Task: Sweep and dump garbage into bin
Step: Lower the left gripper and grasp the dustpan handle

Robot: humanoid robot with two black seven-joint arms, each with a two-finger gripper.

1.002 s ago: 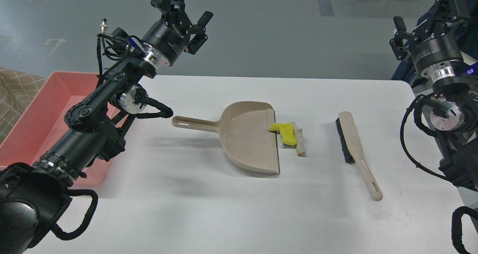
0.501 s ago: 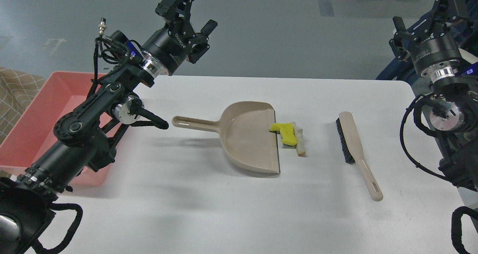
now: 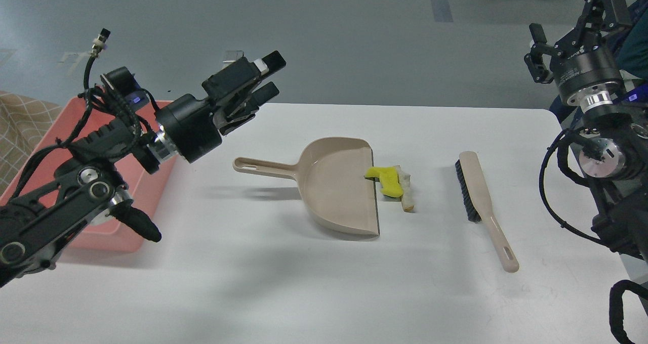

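Note:
The dustpan should be picked up next by its long handle (image 3: 262, 167) with my left gripper, to scoop up the garbage and dump it into the bin.
The garbage lies mid-table at the mouth of the dustpan: a bright yellow spongy piece (image 3: 387, 178) resting on a white bread-like slice (image 3: 405, 195) with tan crust. The pink bin (image 3: 40, 167) stands at the table's left edge, partly hidden behind my left arm. My left gripper (image 3: 270, 77) is open and empty; it hovers above the table, up and left of the dustpan handle, pointing right. My right gripper (image 3: 566, 24) is open and empty, raised high beyond the table's far right corner.
A beige dustpan (image 3: 338, 188) lies mid-table with its long handle (image 3: 263, 167) pointing left. A beige brush (image 3: 481, 197) with black bristles lies right of the garbage, handle toward the front edge. The table is white.
My left arm has swung sideways and turned, with its gripper still high above the table, pointing right. The right arm has barely shifted.

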